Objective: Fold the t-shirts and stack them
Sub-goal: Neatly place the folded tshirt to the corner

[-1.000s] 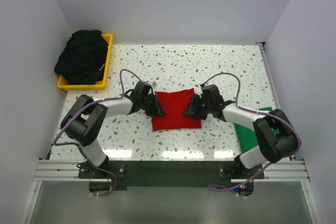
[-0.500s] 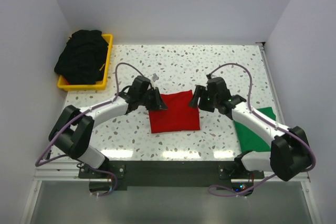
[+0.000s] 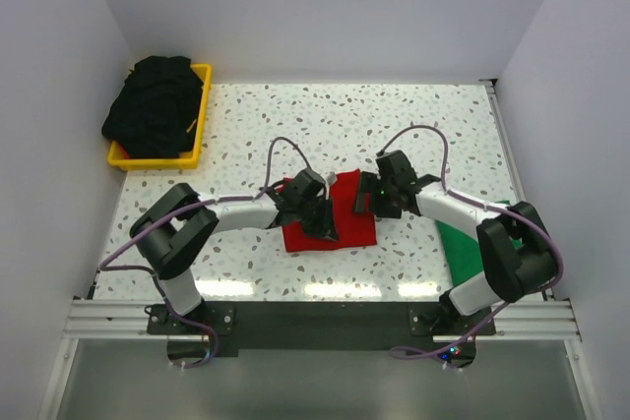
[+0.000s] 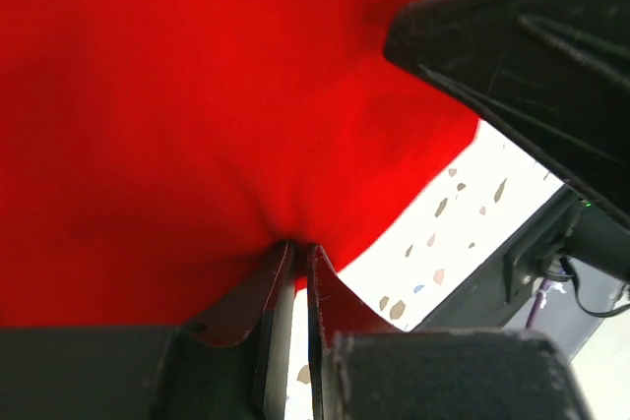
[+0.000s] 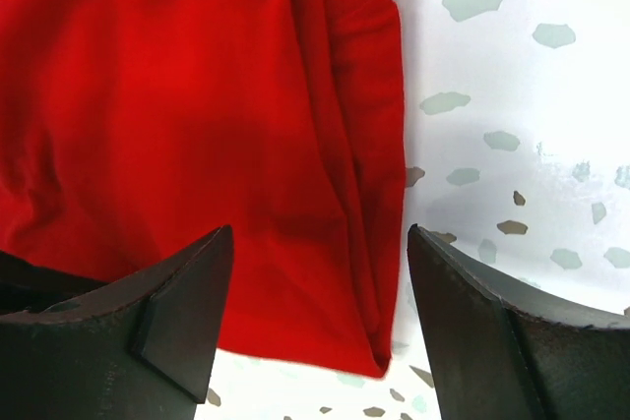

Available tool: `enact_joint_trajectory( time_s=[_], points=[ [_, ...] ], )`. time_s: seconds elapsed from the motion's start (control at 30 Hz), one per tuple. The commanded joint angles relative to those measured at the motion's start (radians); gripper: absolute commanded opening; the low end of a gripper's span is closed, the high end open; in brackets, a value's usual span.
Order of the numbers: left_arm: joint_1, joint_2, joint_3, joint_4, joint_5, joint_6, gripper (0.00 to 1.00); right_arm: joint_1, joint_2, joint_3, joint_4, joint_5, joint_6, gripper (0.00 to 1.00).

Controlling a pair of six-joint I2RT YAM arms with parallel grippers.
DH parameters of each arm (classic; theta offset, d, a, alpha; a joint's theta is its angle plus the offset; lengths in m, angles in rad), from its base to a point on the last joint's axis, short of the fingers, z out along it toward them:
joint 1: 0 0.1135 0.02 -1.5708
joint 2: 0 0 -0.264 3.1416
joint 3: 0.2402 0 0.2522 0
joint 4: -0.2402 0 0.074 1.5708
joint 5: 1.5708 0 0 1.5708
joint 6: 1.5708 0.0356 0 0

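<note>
Next, my right gripper pinches the folded red t-shirt's layered edge facing the green t-shirt (image 3: 459, 244), keeping the folds together to stack the red t-shirt.
A folded red t-shirt (image 3: 350, 230) lies flat in the middle of the table. My left gripper (image 3: 322, 222) reaches over its near-left part. In the left wrist view that gripper (image 4: 294, 244) has its jaws almost together, and the red cloth (image 4: 197, 95) puckers at the tips. My right gripper (image 3: 365, 202) hangs at the shirt's far right edge. Seen from the right wrist, this gripper (image 5: 320, 233) is wide open over a corner of the red t-shirt (image 5: 197, 95), holding nothing. A green t-shirt (image 3: 459, 244) lies at the right, partly under the right arm. Black t-shirts (image 3: 153, 105) are heaped in a tray.
The yellow tray (image 3: 205, 95) with the black heap stands at the far left corner of the speckled table (image 3: 325, 120). White walls close in the left, back and right sides. A metal rail (image 3: 315, 317) runs along the near edge between the arm bases.
My left gripper has swept from the shirt's far left corner to the right and nearer, onto the cloth. My right gripper's jaws have opened wider near the far right edge.
</note>
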Motion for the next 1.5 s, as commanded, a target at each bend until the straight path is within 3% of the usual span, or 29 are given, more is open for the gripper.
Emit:
enact_joint_trajectory(
  time_s=[0.0, 0.67, 0.93, 1.23, 1.33, 1.4, 1.47],
  points=[
    [-0.027, 0.027, 0.041, 0.008, -0.036, -0.004, 0.15, -0.005, 0.016, -0.010, 0.067, 0.030, -0.018, 0.75],
    [-0.032, 0.015, 0.046, -0.042, -0.089, 0.013, 0.15, -0.031, 0.102, -0.021, 0.170, -0.009, -0.045, 0.70],
    [-0.033, 0.018, 0.055, -0.052, -0.092, 0.019, 0.15, -0.004, 0.157, -0.024, 0.167, 0.013, -0.036, 0.63],
    [-0.030, 0.041, 0.101, -0.062, -0.086, 0.025, 0.15, 0.002, 0.197, -0.012, 0.138, 0.062, -0.025, 0.38],
    [-0.032, 0.035, 0.103, -0.067, -0.087, 0.031, 0.15, 0.004, 0.209, -0.012, 0.129, 0.065, -0.025, 0.19],
    [-0.032, 0.030, 0.101, -0.073, -0.089, 0.033, 0.15, 0.004, 0.210, -0.010, 0.113, 0.086, -0.027, 0.00],
    [-0.030, 0.018, 0.101, -0.079, -0.084, 0.036, 0.15, 0.004, 0.196, -0.013, 0.092, 0.118, -0.022, 0.00]
  ],
)
